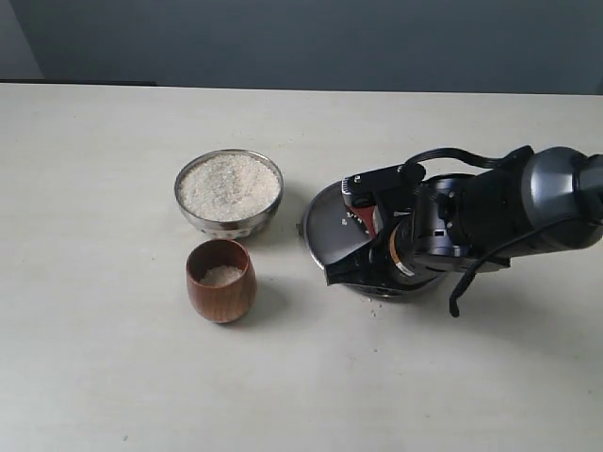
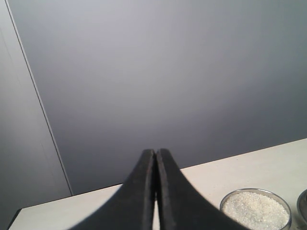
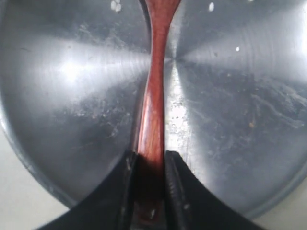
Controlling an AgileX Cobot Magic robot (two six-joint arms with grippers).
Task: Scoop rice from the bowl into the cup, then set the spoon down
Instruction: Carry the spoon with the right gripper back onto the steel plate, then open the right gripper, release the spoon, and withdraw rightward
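The spoon's handle is just above the steel plate, so it is time for my right gripper to open.
The steel bowl holds a full mound of rice. Just in front of it stands the brown wooden cup with a little rice at its bottom. To the right of both, my right gripper hovers over a flat steel plate. In the right wrist view this gripper is shut on the handle of the reddish-brown spoon, which stretches across the plate; the spoon's head is cut off by the frame edge. My left gripper is shut and empty, held away from the bowl.
A few loose rice grains lie on the plate. The pale table stretches wide around the dishes, with a grey wall behind it. The right arm's dark body covers the plate's right half.
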